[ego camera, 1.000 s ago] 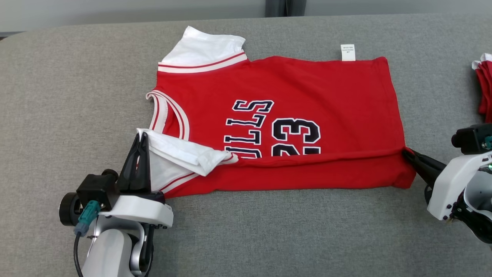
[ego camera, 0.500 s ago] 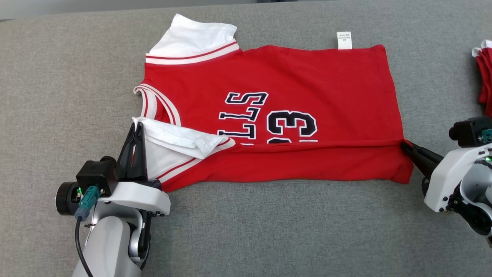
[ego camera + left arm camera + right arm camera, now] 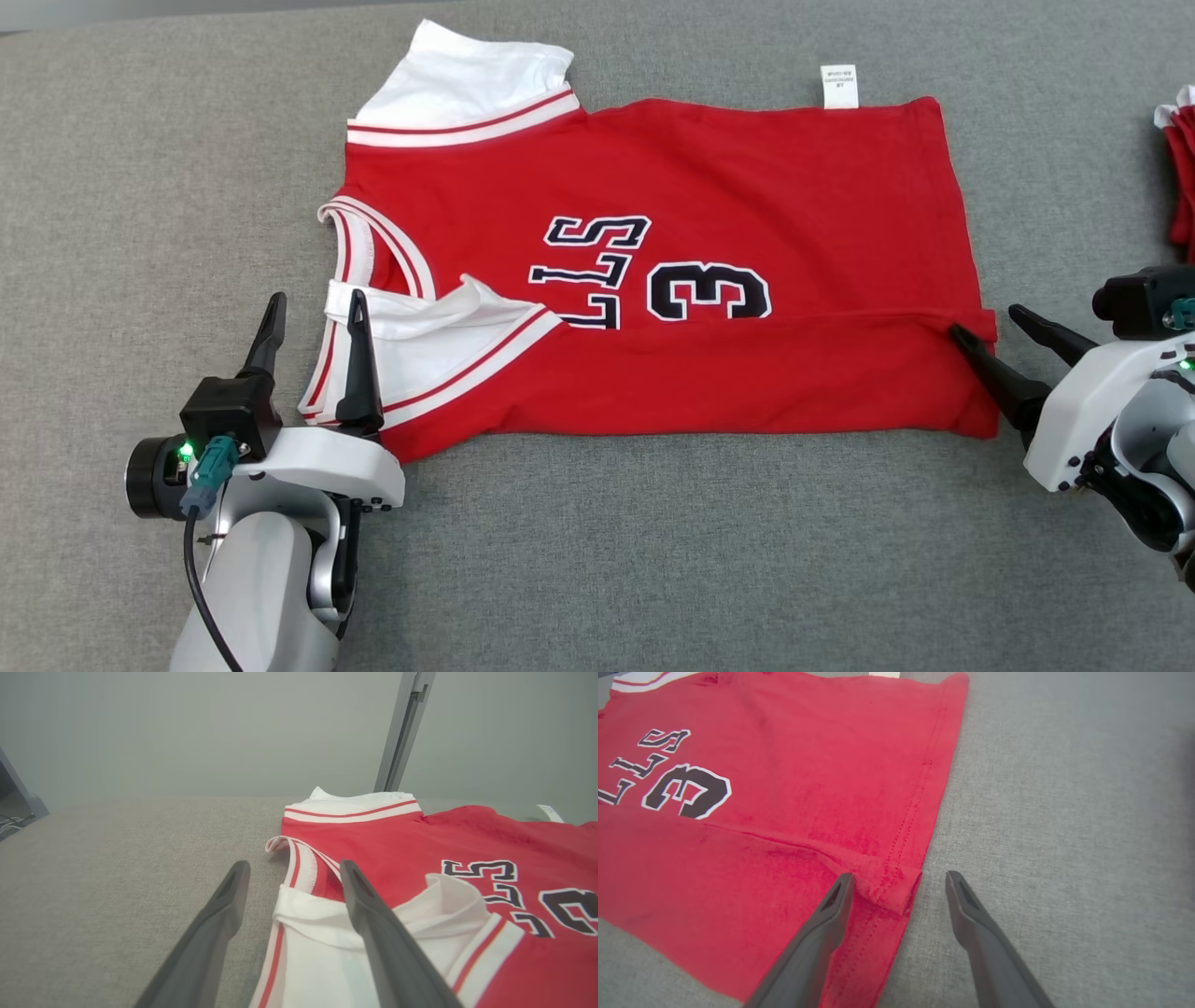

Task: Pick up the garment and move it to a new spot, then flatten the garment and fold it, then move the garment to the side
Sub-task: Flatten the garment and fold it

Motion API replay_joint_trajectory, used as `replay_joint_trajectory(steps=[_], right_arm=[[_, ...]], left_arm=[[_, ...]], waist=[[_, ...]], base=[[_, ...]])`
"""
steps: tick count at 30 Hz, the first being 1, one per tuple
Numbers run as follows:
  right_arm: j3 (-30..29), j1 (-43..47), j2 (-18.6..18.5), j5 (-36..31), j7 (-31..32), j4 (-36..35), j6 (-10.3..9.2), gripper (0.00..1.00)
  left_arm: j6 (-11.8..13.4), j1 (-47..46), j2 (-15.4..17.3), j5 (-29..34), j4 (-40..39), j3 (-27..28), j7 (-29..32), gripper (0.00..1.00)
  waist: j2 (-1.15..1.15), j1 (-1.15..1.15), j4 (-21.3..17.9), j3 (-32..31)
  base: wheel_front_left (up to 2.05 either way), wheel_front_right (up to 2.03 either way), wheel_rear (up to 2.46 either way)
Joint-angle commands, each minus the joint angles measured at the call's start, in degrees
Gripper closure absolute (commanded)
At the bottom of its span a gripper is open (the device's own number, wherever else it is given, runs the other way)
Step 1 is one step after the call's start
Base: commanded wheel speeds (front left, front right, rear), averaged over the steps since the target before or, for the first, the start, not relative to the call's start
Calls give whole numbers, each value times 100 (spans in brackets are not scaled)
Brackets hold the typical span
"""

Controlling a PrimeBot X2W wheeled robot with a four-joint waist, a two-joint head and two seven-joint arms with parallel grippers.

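Observation:
The garment [image 3: 747, 196] has to be folded neatly, so my right gripper needs to grab its folded-over hem corner [image 3: 978, 325] next.
The garment [image 3: 747, 196] is a red jersey with white sleeves and dark lettering, spread on the grey surface with its near long edge folded over. My left gripper [image 3: 316, 306] stands open at the folded white sleeve [image 3: 411, 350]; one finger lies over the sleeve, the other over bare grey cloth. The left wrist view shows the same gripper [image 3: 293, 868] open astride the sleeve's edge [image 3: 322, 914]. My right gripper [image 3: 991, 319] is open at the jersey's near right corner. Seen from the right wrist, its gripper [image 3: 899, 877] straddles the folded hem corner [image 3: 896, 891], gripping nothing.
A second red and white cloth pile [image 3: 1178, 177] lies at the right edge of the grey padded surface [image 3: 653, 560]. A grey post [image 3: 402, 732] rises behind the surface in the left wrist view. Bare grey cloth stretches in front of the jersey.
Both grippers have opened and let go of the jersey's folded edge, which now lies flatter over the lettering. The head camera has tilted, shifting the whole picture.

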Motion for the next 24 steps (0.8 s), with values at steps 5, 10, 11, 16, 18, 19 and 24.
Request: replay_joint_trajectory(steps=[5, 10, 11, 16, 18, 19, 24], right_arm=[[44, -56, -70, 54, -245, 111, 0, 0], [-139, 65, -4, 35, -473, 427, 1, 0], [-202, 122, 49, 78, -510, 484, 1, 0], [-506, 471, 285, 212, -729, 655, 1, 0], [-550, 558, 332, 236, -751, 654, 1, 0], [-609, 645, 390, 271, -790, 647, 1, 0], [-774, 1084, 621, 328, -767, 604, 1, 0]], left_arm=[[75, 91, 21, 28, -127, 22, -24, 0], [69, 324, 18, -118, -373, 86, -24, 0], [67, 396, 19, -176, -439, 88, -24, 0], [70, 792, 19, -510, -723, -46, -24, 0], [75, 880, 20, -584, -765, -82, -24, 0], [81, 968, 21, -680, -809, -126, -24, 0], [-8, 1349, 20, -1310, -718, -554, -24, 0]], waist=[[0, 0, -2, -183], [0, 0, -17, -400], [0, 0, -22, -442], [0, 0, -47, -628], [0, 0, -51, -658], [0, 0, -58, -681], [0, 0, -81, -807]], base=[[0, 0, 0], [0, 0, 0], [0, 0, 0], [0, 0, 0], [0, 0, 0], [0, 0, 0], [0, 0, 0]])
